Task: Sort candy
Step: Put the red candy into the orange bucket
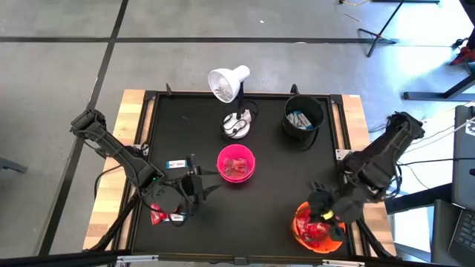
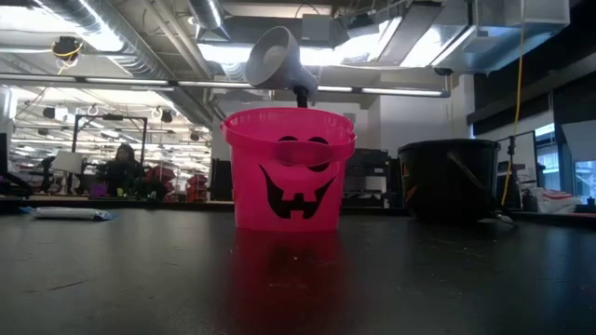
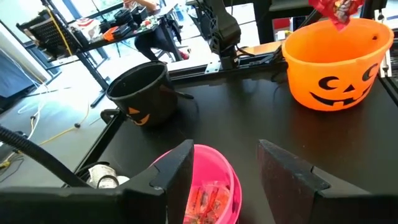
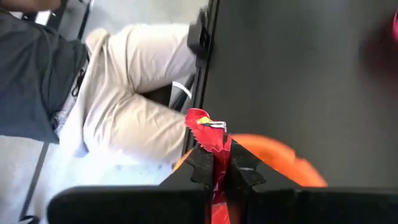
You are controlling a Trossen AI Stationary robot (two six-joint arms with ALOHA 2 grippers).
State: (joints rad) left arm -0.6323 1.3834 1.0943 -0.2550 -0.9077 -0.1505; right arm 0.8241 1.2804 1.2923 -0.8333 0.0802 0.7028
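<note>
The red packet's crimped end [image 4: 202, 122] sticks out past the orange bucket's rim [image 4: 268, 139], so it's too early to let go. My right gripper needs to keep holding the packet and first move about 7 cm across, over the bucket's opening, and about 3 cm down.
My right gripper [image 1: 324, 211] is shut on a shiny red candy packet [image 4: 210, 142] and hovers over the orange pumpkin bucket [image 1: 318, 228] at the table's near right. My left gripper [image 1: 199, 182] is open, near the left side of the pink bucket [image 1: 236, 164], touching nothing; in its wrist view its fingers [image 3: 177, 171] frame that bucket's rim [image 3: 217, 163]. Red packets lie inside the pink bucket [image 3: 208, 200]. A white-and-blue bar [image 1: 176, 164] lies flat on the table, and a red packet [image 1: 157, 216] with another bar lies by the left arm. My right gripper pinches the red packet between its two fingers [image 4: 200, 163] across the packet's middle. The packet's crimped free end [image 4: 200, 119] sticks out past the fingertips. The left wrist view shows it hanging clear above the orange bucket [image 3: 336, 11].
A black bucket [image 1: 303, 119] with candy in it stands at the far right, and a white desk lamp [image 1: 231, 85] stands at the far middle. A raised black rim [image 1: 148, 133] edges the table. A person in beige trousers [image 4: 137, 93] sits just past the near edge.
</note>
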